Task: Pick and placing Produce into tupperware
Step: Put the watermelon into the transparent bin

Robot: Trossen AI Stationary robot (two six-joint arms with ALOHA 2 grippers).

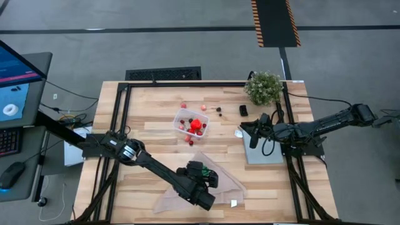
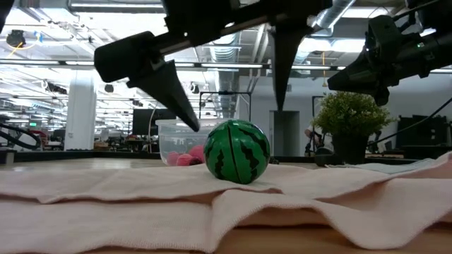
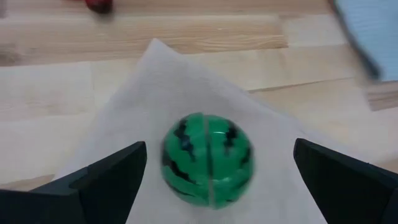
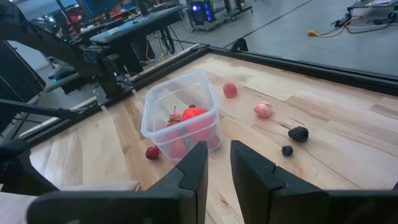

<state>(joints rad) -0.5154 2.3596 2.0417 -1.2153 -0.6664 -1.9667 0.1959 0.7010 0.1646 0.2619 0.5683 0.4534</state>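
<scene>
The green striped ball needs to go into the tupperware (image 1: 191,124), so my left gripper should pick it up next by its striped sides.
The green striped ball (image 2: 238,161) rests on the beige cloth (image 2: 141,190) near the table's near edge. It also shows in the left wrist view as the ball (image 3: 208,165). My left gripper (image 1: 201,177) (image 3: 221,177) is open above it, with one finger on either side of the ball and neither touching it. The clear tub (image 1: 190,124) (image 4: 183,118) stands mid-table and holds a red pepper-like piece (image 1: 197,125) and small red bits. My right gripper (image 1: 254,134) (image 4: 219,162) hovers over the grey panel, its fingers nearly together, holding nothing.
Loose berries lie around the tub: pink and red ones (image 4: 263,109) (image 4: 230,89), dark ones (image 4: 298,133), and a red one (image 4: 152,152) by its near side. A potted plant (image 1: 264,87) stands at the far right. The grey panel (image 1: 262,153) lies under the right arm.
</scene>
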